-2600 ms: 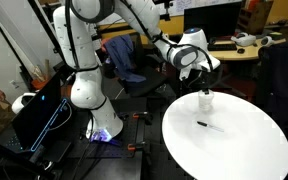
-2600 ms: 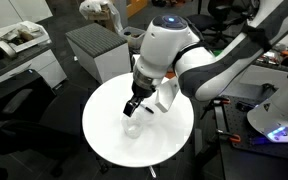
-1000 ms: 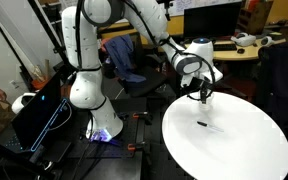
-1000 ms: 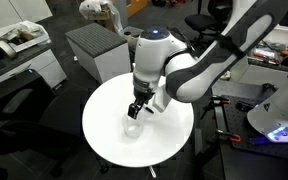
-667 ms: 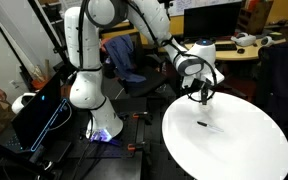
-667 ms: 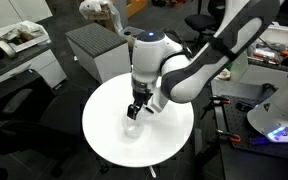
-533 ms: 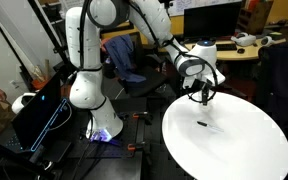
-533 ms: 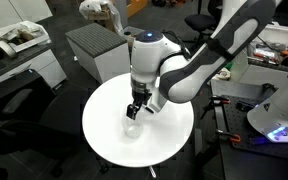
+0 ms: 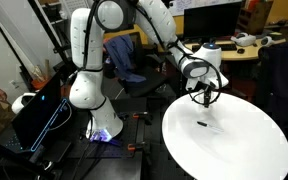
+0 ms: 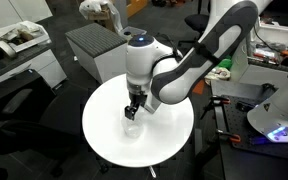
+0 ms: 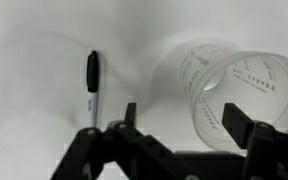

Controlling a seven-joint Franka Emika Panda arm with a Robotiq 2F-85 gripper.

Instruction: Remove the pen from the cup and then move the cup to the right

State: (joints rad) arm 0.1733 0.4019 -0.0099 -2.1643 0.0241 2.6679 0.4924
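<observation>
My gripper closes on the cup by its rim now. The cup's near side lies between my open fingers, so closing now would catch it.
The cup (image 11: 234,90) is transparent with printed marks and stands empty on the round white table (image 11: 34,60). The pen (image 11: 92,85) has a black cap and a light grey barrel and lies flat on the table, left of the cup in the wrist view. My gripper (image 11: 184,118) is open, its fingers level with the cup's near side, one finger (image 11: 131,112) left of the cup and the other in front of its wall. In an exterior view the gripper (image 10: 132,110) hangs just above the cup (image 10: 132,128). The pen also shows in an exterior view (image 9: 201,124), below the gripper (image 9: 205,96).
The round white table (image 9: 244,150) is small, with its edges near on all sides. A grey cabinet (image 10: 96,50) stands behind it. Desks, chairs and monitors surround the table. The robot base (image 9: 84,95) stands beside the table.
The gripper has come down from above to the cup and shifted slightly sideways. The pen and cup have not moved.
</observation>
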